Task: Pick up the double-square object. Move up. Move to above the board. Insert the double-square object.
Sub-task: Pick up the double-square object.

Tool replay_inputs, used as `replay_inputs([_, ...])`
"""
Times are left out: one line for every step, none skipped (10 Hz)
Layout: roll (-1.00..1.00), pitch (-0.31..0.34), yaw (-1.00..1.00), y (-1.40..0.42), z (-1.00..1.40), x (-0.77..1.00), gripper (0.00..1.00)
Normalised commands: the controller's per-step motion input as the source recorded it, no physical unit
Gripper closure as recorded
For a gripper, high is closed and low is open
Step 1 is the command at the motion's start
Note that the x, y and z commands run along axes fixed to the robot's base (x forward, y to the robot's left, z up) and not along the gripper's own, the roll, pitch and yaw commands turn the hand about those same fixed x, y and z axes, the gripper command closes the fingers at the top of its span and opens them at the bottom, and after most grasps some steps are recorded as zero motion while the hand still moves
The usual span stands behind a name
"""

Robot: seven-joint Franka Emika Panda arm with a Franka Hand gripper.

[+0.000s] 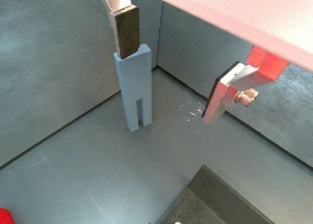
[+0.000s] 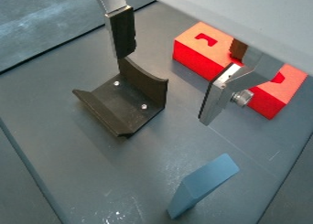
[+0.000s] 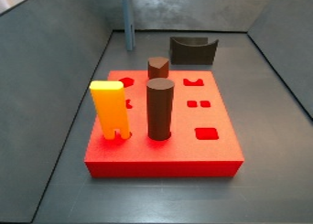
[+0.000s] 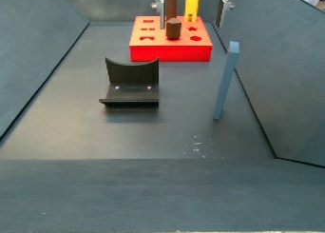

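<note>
My gripper takes hold of the double-square object by its top next, which leaves its two legs free to slot into the board (image 3: pixel 184 150).
The double-square object (image 1: pixel 134 86) is a tall grey-blue bar standing upright on its two legs on the grey floor near a wall; it also shows in both side views (image 4: pixel 225 80) (image 3: pixel 127 22) and in a wrist view (image 2: pixel 203 186). The red board (image 3: pixel 184 150) with cut-out holes lies apart from it and shows in other views (image 2: pixel 202 52) (image 4: pixel 150 52). My gripper (image 1: pixel 174 74) is open and empty above the floor, also seen here (image 2: pixel 171 77). One dark finger pad (image 1: pixel 127 28) lines up with the bar's top. Nothing is between the fingers.
A dark grey block with a curved notch (image 2: pixel 123 104) (image 4: pixel 131 82) stands on the floor apart from bar and board. On the board stand a yellow-orange two-legged block (image 3: pixel 110 109), a dark brown cylinder and a short dark brown prism. Grey walls (image 4: pixel 273 66) enclose the floor.
</note>
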Motion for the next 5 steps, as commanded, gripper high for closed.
replay_inputs([0.00,0.000,-0.15,0.04,0.00,-0.28,0.00])
replay_inputs([-0.02,0.000,-0.21,0.12,0.02,-0.45,0.00])
replay_inputs([-0.07,-0.060,-0.31,0.19,0.06,-0.59,0.00])
replay_inputs([-0.07,-0.080,-0.37,0.21,0.09,-0.69,0.00])
replay_inputs([-0.06,-0.099,-0.40,0.18,0.09,-0.75,0.00])
